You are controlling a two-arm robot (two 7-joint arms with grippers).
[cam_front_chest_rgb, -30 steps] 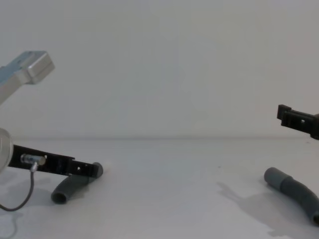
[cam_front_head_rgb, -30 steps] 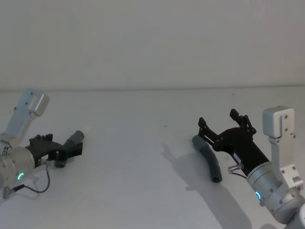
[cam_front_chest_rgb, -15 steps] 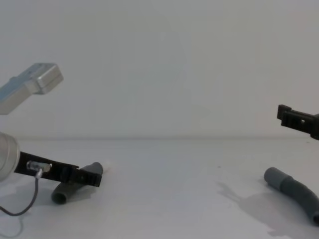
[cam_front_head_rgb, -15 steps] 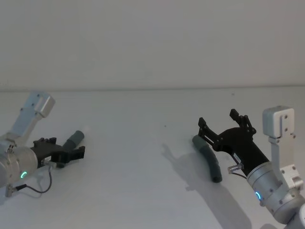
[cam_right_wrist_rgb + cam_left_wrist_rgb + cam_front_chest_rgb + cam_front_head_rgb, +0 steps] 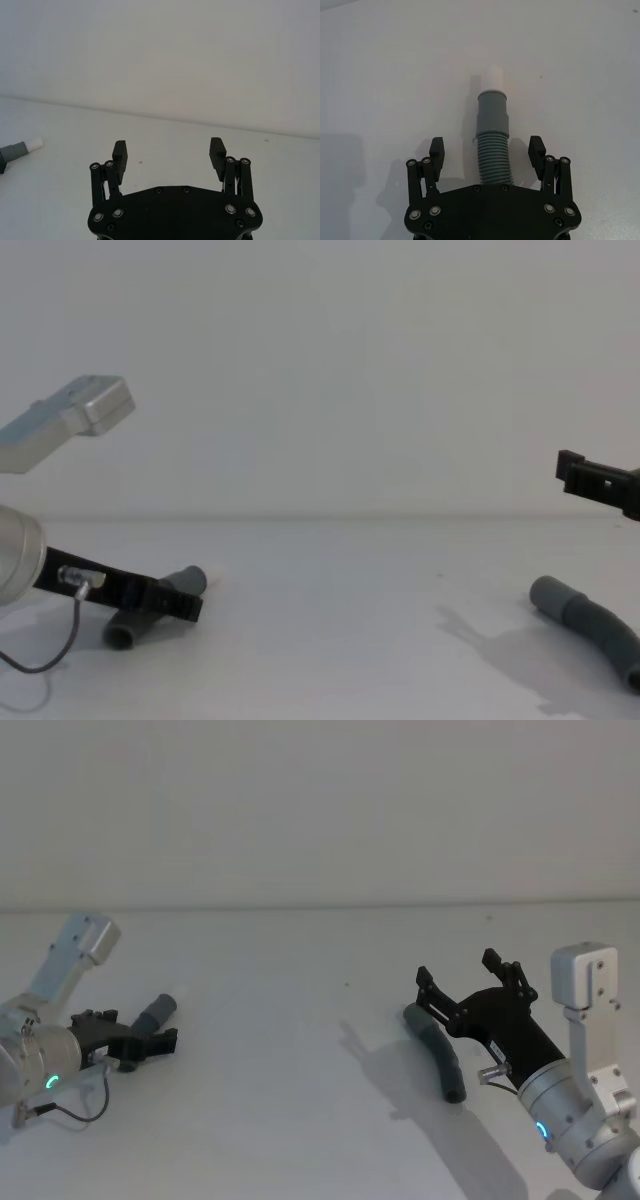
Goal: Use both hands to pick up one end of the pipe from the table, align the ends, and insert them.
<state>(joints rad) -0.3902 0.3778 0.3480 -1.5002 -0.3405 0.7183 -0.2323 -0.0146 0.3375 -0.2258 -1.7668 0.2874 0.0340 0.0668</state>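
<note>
My left gripper grips the pipe piece by its corrugated part (image 5: 494,159) next, since that leaves the pipe piece's white plug tip (image 5: 493,79) free to insert.
The pipe lies as two pieces on the white table (image 5: 300,1020). The left piece (image 5: 157,1011) is dark grey and corrugated, with a smooth cuff (image 5: 493,114) and a white plug tip (image 5: 493,80). My left gripper (image 5: 137,1042) is low over it and open, one finger on each side of the corrugated part (image 5: 494,160), with gaps between fingers and hose. The right piece (image 5: 438,1053) curves along the table, its plain cuff end (image 5: 549,594) pointing inward. My right gripper (image 5: 458,970) hovers above that piece, open and holding nothing.
A plain white wall (image 5: 320,810) rises behind the table. The stretch of table between the two pieces is bare. A thin cable (image 5: 75,1115) hangs from the left wrist near the table's front.
My left gripper has sunk lower onto the left piece and drawn back a little along it, its wrist tilting up. The right gripper and right piece have not moved.
</note>
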